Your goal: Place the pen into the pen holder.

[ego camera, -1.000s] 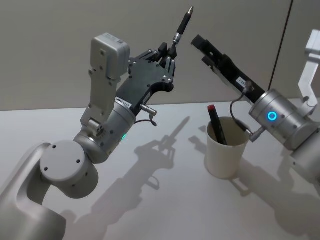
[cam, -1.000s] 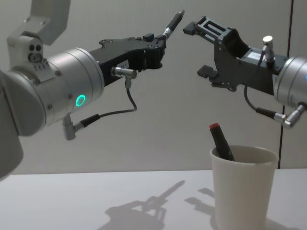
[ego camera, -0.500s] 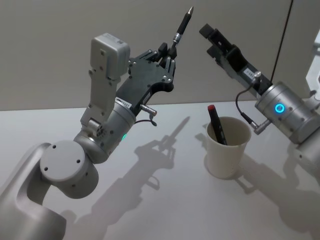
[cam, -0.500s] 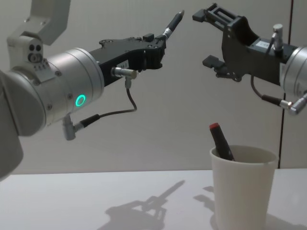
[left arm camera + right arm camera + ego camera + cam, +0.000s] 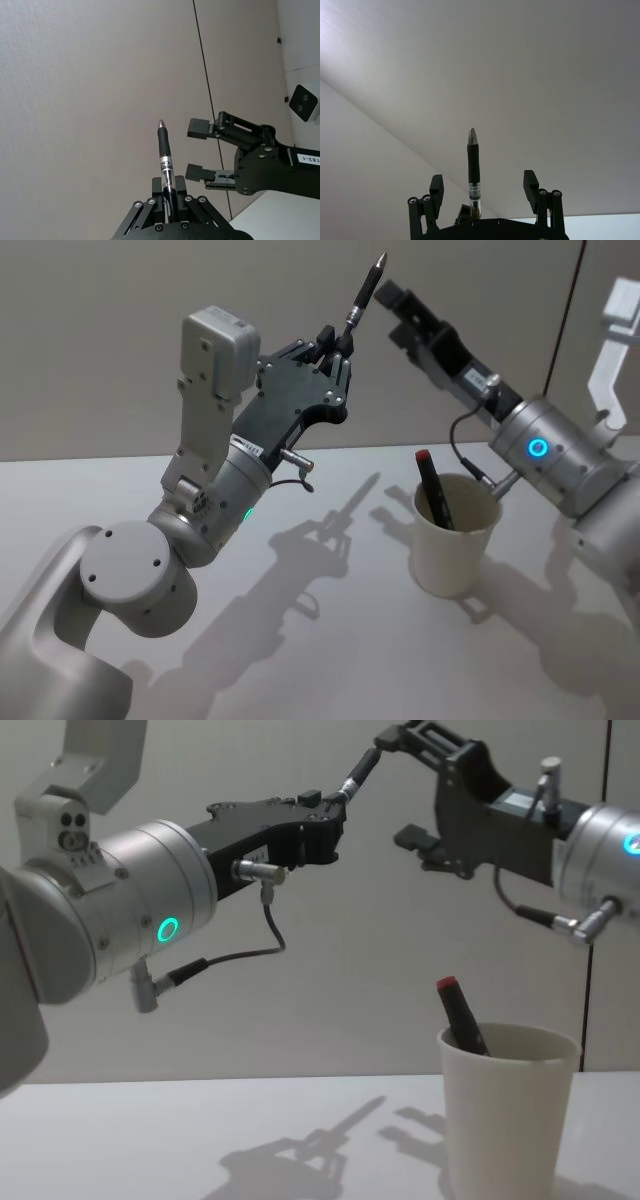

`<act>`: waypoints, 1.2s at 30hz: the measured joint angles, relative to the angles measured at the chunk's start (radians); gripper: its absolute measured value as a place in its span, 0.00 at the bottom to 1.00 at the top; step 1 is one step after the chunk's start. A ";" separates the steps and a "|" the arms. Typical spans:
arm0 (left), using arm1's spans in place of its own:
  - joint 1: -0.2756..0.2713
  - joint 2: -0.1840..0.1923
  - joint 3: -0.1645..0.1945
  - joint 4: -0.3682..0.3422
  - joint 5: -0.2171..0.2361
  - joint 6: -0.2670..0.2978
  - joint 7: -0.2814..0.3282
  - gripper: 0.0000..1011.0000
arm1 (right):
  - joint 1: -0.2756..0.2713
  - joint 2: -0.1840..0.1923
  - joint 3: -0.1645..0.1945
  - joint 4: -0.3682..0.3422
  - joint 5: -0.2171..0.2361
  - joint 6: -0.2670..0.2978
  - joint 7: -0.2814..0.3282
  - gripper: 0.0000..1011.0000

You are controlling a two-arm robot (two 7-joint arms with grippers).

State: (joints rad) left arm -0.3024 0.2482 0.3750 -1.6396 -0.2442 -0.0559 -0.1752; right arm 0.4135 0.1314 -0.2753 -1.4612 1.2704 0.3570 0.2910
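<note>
My right gripper takes the pen by its middle, just behind the black grip (image 5: 365, 766), next, as my left gripper's fingers cover the pen's rear end.
My left gripper (image 5: 335, 348) is raised high above the table and shut on the lower end of a black and silver pen (image 5: 365, 290), which points up and away from it. The left wrist view shows the pen (image 5: 164, 155) standing upright out of that gripper (image 5: 169, 192). My right gripper (image 5: 395, 310) is open and level with the pen's upper half. Its fingertips (image 5: 200, 127) stop a short gap from the pen. In the right wrist view the pen (image 5: 473, 170) is lined up between its spread fingers (image 5: 530, 181). The pen holder (image 5: 455, 540), a white paper cup, stands on the table below the right arm.
A black marker with a red cap (image 5: 432, 485) leans inside the pen holder (image 5: 505, 1120). The white table (image 5: 330, 640) runs up to a plain grey wall (image 5: 120, 340) behind both arms.
The right gripper, still open, has swung left toward the pen, and its fingertips now stand close to the pen's upper half. The left arm and pen have not moved.
</note>
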 joint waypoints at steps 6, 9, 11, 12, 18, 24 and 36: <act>0.000 0.000 0.000 0.000 0.000 0.000 0.000 0.15 | 0.017 -0.015 -0.016 0.021 -0.015 0.002 0.011 0.99; 0.000 0.000 0.000 0.000 0.000 0.000 0.000 0.15 | 0.029 -0.025 -0.027 0.036 -0.026 0.002 0.017 0.99; 0.000 0.000 0.000 0.000 0.000 0.000 0.000 0.15 | 0.034 -0.028 -0.031 0.042 -0.031 0.002 0.019 0.99; 0.000 0.000 0.000 0.000 0.000 0.000 0.000 0.15 | 0.038 -0.032 -0.035 0.047 -0.037 0.001 0.020 0.99; 0.000 0.000 0.000 0.000 0.000 0.000 0.000 0.15 | 0.054 -0.043 -0.047 0.066 -0.054 -0.005 0.023 0.99; 0.000 0.000 0.000 0.000 0.000 0.000 0.000 0.15 | 0.070 -0.054 -0.059 0.085 -0.069 -0.011 0.027 0.99; 0.000 0.000 0.000 0.000 0.000 0.000 0.000 0.15 | 0.084 -0.059 -0.069 0.098 -0.076 -0.013 0.035 0.99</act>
State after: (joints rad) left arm -0.3024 0.2482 0.3750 -1.6395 -0.2442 -0.0560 -0.1752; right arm 0.4974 0.0725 -0.3443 -1.3637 1.1939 0.3436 0.3262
